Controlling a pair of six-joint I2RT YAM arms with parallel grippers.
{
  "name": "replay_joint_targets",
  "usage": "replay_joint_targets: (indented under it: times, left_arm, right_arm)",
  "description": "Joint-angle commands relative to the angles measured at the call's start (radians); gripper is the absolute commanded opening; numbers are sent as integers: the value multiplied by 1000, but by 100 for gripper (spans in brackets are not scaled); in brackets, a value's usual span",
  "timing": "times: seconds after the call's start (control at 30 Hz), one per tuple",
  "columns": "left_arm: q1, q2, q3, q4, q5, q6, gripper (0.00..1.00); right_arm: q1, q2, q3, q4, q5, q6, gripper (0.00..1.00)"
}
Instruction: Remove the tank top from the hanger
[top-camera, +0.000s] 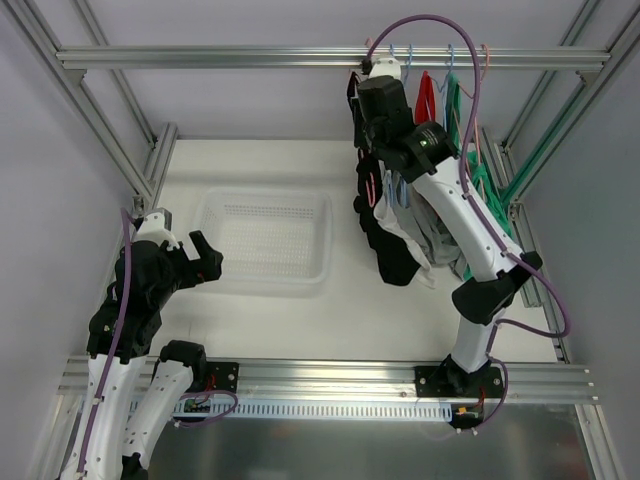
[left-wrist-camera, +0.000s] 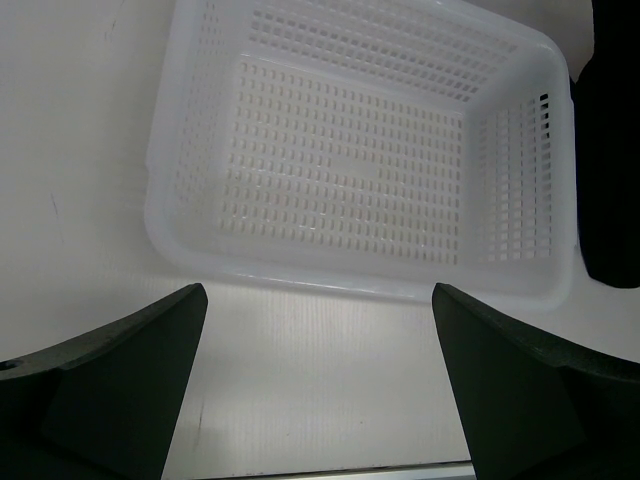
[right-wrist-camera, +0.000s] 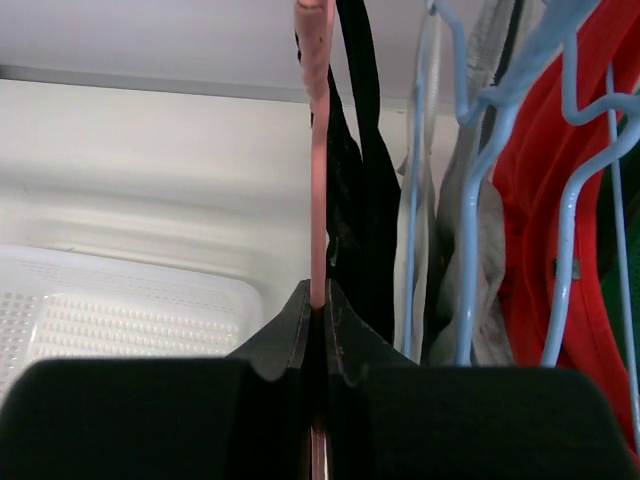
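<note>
The hanger and the black tank top would come up together if I lifted my right gripper now, because its closed fingers are pinching the pink hanger's rod.
A black tank top (right-wrist-camera: 358, 200) hangs on a pink hanger (right-wrist-camera: 318, 150), the leftmost one on the rail. My right gripper (right-wrist-camera: 318, 300) is shut on the pink hanger's thin rod, with the tank top's straps just to the right of the jaws. From above, the right gripper (top-camera: 378, 105) is up beside the rail and the black tank top (top-camera: 385, 240) droops below it. My left gripper (left-wrist-camera: 320, 330) stands wide open over the bare table, holding nothing. In the top view the left gripper (top-camera: 205, 255) sits at the left, beside the basket.
A white perforated basket (top-camera: 265, 275) sits mid-table, and its near rim (left-wrist-camera: 300, 280) lies just ahead of the left fingers. Light blue hangers (right-wrist-camera: 470, 200) with a grey garment (right-wrist-camera: 490, 250) and a red garment (right-wrist-camera: 540, 170) crowd the right. The aluminium rail (top-camera: 250, 57) spans the back.
</note>
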Motion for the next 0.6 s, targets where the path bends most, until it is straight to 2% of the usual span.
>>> replay_joint_targets:
  times: [0.0,0.3,0.57]
  left_arm:
    - [-11,8,-3,24,17,-4,99]
    - [-11,-2,-3,27,19,-4,99]
    - [-14,-47,1,32,57,5,99]
  right_arm:
    - [14,-98,-12,188,-47,6,0]
    - [21,-190,-61,306,-197,-26,0]
    - [44,-452,-423,394,-337,-18,0]
